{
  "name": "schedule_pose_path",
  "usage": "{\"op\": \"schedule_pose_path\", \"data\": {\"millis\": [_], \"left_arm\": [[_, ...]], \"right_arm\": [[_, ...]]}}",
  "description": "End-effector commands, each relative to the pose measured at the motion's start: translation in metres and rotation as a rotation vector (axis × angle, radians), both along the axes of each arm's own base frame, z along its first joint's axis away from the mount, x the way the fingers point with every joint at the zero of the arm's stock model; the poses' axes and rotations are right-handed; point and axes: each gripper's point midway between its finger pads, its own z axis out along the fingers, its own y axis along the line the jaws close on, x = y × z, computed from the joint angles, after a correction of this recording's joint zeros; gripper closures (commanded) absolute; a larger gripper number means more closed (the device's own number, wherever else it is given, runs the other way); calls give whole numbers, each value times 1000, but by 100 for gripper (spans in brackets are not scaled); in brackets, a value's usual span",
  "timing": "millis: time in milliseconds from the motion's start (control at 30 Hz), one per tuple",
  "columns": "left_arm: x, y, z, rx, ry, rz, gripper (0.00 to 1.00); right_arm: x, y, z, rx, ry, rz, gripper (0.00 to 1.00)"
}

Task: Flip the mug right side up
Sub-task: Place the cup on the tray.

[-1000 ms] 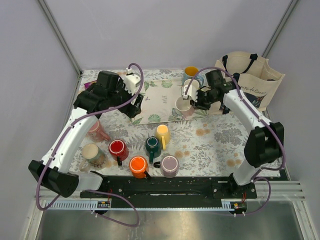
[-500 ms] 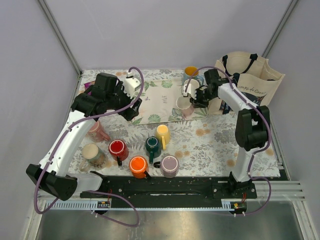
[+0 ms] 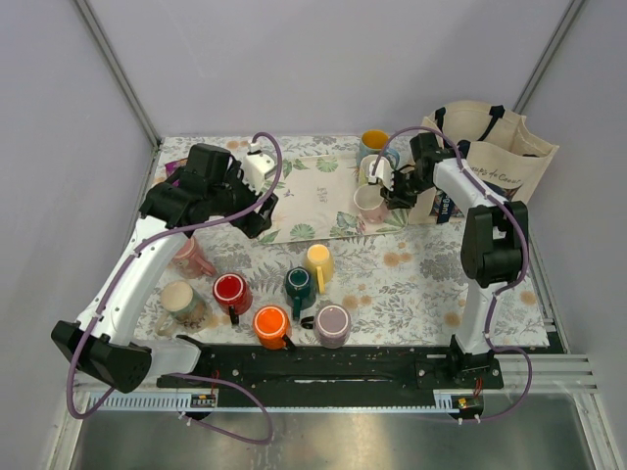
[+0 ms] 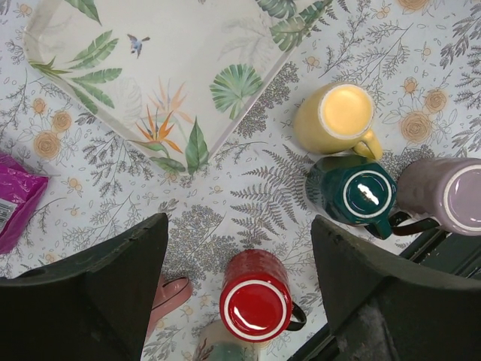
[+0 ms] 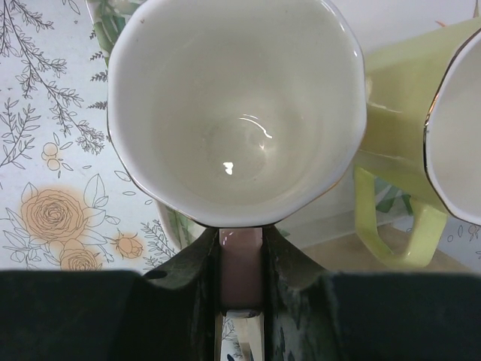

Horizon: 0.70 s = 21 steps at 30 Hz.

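I can open my right gripper now: the paler pink mug (image 3: 371, 202) is upright beside the yellow-green mug, over the flat tray, and would stand on it.
The salmon-pink mug (image 3: 190, 257) sits at the left of the floral cloth, partly under my left arm; I cannot tell which way up it is. In the left wrist view only its handle and edge (image 4: 170, 295) show. My left gripper (image 3: 257, 210) hangs open and empty above the cloth, right of that mug (image 4: 239, 226). My right gripper (image 3: 390, 186) is shut on the handle of a paler pink mug (image 3: 371, 202) with a white inside (image 5: 237, 113), held upright at the tray's right end (image 5: 240, 241).
Red (image 3: 231, 291), orange (image 3: 269, 323), dark green (image 3: 299, 284), yellow (image 3: 318, 262), mauve-grey (image 3: 332, 324) and beige (image 3: 181, 302) mugs crowd the near middle. A leaf-print tray (image 3: 313, 186) lies at the back. A yellow-green mug (image 5: 406, 150) and a tote bag (image 3: 490, 147) stand at the back right.
My right gripper has carried the paler pink mug a little back and to the right. My left arm has shifted slightly left, with its gripper still open.
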Motion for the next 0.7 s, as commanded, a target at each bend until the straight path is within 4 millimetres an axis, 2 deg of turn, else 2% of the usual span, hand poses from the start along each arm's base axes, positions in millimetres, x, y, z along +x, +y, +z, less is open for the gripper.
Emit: {"op": "schedule_pose_path", "data": {"millis": [0, 100, 233, 433, 667], "left_arm": [[-2, -5, 2, -29, 5, -11, 21], [-1, -7, 3, -34, 6, -16, 21], [0, -8, 6, -37, 1, -16, 21], [1, -11, 5, -43, 10, -24, 21], [1, -14, 6, -54, 12, -37, 21]], "right_arm": [[11, 4, 18, 31, -51, 32, 93], [12, -3, 9, -1, -37, 18, 79], [13, -10, 7, -11, -30, -1, 70], [10, -22, 5, -22, -28, -20, 60], [10, -28, 16, -12, -54, -45, 57]]}}
